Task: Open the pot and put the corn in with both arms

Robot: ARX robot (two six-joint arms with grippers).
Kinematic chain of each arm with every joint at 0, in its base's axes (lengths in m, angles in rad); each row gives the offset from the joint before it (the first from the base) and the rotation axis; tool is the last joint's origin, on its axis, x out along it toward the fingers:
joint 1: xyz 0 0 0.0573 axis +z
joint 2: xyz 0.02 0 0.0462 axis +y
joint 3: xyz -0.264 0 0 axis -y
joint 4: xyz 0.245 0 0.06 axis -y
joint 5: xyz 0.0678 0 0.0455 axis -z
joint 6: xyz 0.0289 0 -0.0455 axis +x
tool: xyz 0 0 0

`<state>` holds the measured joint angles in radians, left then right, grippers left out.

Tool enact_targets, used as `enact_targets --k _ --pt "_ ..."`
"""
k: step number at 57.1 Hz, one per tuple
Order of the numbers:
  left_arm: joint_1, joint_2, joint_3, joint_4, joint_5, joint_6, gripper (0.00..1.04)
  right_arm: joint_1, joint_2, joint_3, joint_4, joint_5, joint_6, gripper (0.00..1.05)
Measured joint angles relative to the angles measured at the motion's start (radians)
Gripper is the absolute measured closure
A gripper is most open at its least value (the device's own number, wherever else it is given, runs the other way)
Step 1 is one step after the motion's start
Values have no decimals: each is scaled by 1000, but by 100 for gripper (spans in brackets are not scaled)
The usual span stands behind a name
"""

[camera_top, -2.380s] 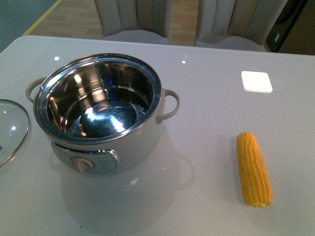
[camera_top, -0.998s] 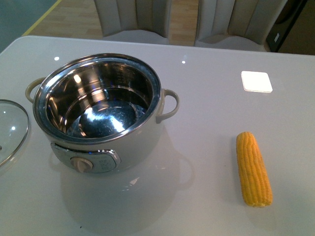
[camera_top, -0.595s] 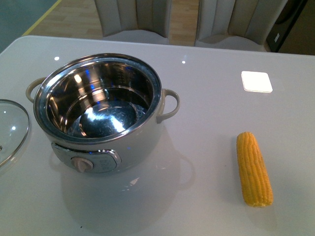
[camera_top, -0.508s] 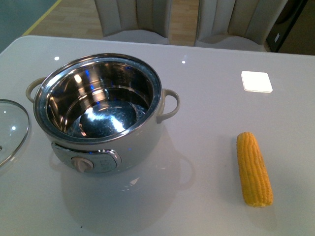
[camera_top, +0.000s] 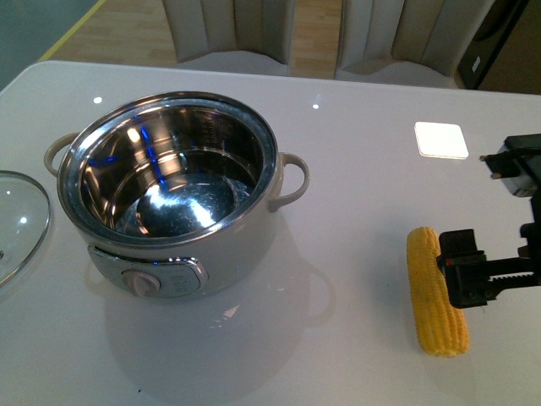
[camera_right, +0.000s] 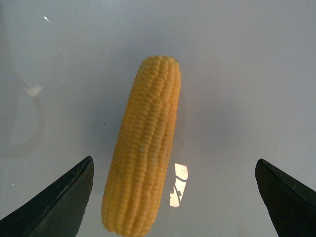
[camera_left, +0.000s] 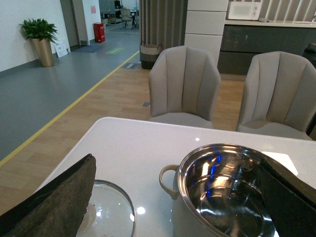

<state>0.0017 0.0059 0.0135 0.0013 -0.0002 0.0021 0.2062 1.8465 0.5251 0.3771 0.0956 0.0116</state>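
The corn (camera_top: pixel 424 264) is to go into the open pot, so the robot's right gripper should next grab the corn around its middle.
The pot (camera_top: pixel 243 247) stands open on the left half of the white table, its steel inside empty. It also shows in the left wrist view (camera_left: pixel 223 148). The corn (camera_top: pixel 424 264) lies on the table to the pot's right, lengthwise away from me. My right gripper (camera_right: pixel 173 207) is open above the corn (camera_right: pixel 145 148), which lies between the jaws, nearer one of them. In the front view one of its fingers (camera_top: pixel 463 279) shows at the right edge, over the corn. My left gripper (camera_left: pixel 174 210) is open and empty, out of the front view, facing the lid and pot from the near side.
The glass lid (camera_top: pixel 17 222) lies flat on the table left of the pot, also in the left wrist view (camera_left: pixel 109 212). A white square pad (camera_top: pixel 440 139) sits at the back right. Two grey chairs (camera_top: pixel 230 32) stand behind the table's far edge.
My right gripper has come into the front view from the right edge and now hangs over the corn. Pot, lid and corn have not moved.
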Motion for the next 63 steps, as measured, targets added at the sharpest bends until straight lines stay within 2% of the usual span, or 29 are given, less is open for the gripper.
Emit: enact_targets --k 28,50,52,56,63 --pt "0 0 0 0 0 0 7 39 266 166 -19 54 66 9" --pt "0 0 0 0 0 0 7 55 378 216 -22 84 77 9" --pt "0 0 0 0 0 0 7 56 383 216 -22 85 79 13" --pt "0 0 0 0 0 0 7 58 389 216 -22 84 79 28" --pt "0 0 0 0 0 0 7 58 389 216 -22 84 79 47"
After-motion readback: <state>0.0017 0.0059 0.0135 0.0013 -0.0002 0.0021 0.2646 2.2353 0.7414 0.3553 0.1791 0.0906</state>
